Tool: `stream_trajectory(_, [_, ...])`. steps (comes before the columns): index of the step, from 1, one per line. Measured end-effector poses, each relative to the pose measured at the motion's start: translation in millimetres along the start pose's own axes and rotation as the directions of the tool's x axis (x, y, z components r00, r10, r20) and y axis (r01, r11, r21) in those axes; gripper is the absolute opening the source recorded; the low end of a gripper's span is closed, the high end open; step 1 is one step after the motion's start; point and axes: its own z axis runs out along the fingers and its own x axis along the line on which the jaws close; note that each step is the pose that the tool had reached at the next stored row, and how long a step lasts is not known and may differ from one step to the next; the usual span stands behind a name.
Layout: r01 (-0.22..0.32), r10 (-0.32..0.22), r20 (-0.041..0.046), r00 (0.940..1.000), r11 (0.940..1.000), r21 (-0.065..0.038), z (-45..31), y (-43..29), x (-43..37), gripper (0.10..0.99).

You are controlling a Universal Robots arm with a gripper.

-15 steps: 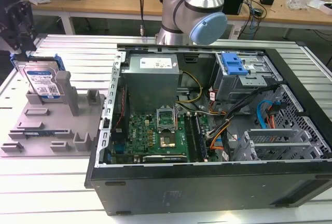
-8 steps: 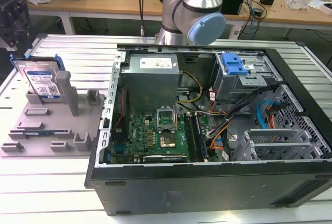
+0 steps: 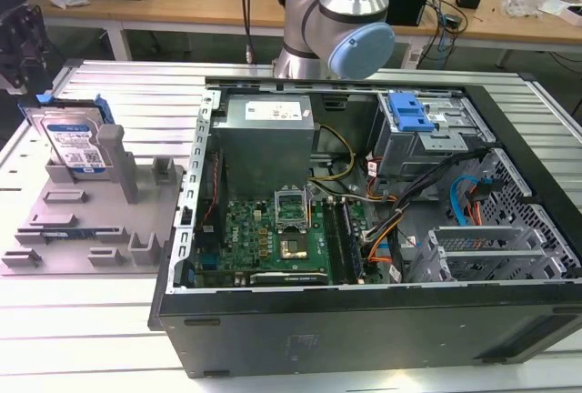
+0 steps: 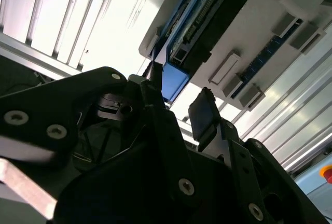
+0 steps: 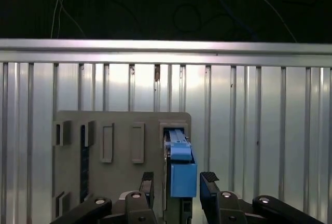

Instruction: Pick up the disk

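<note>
My gripper is above the disk's top edge [image 3: 68,104] and would miss the disk if it closed now, so it should go down first, then close on the disk.
The disk [image 3: 76,143] is a silver drive with a white-and-blue label and blue side rails. It stands on edge in a slot at the back of the grey fixture tray [image 3: 91,229], at the exterior view's left. The dark gripper [image 3: 25,70] hangs just above and to the left of it. In the first wrist view my gripper [image 5: 179,183] is open above the disk's blue rail [image 5: 182,175], with its black fingers not yet down around the disk. The second wrist view shows the same: gripper [image 4: 176,95] open, with the disk still beyond the fingertips.
An open computer case [image 3: 364,229] with motherboard, cables and a blue-handled drive cage [image 3: 409,115] takes up the middle and right. The arm's base [image 3: 336,20] rises behind it. Everything rests on a slatted aluminium table [image 3: 91,320]. Cluttered benches stand at the back.
</note>
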Motion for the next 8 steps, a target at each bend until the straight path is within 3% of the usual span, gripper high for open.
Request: stream_trajectory(8, [0.009, -0.009, -0.0011, 1.0, 1.0, 0.0, 7.8, -0.2, -0.2, 0.482])
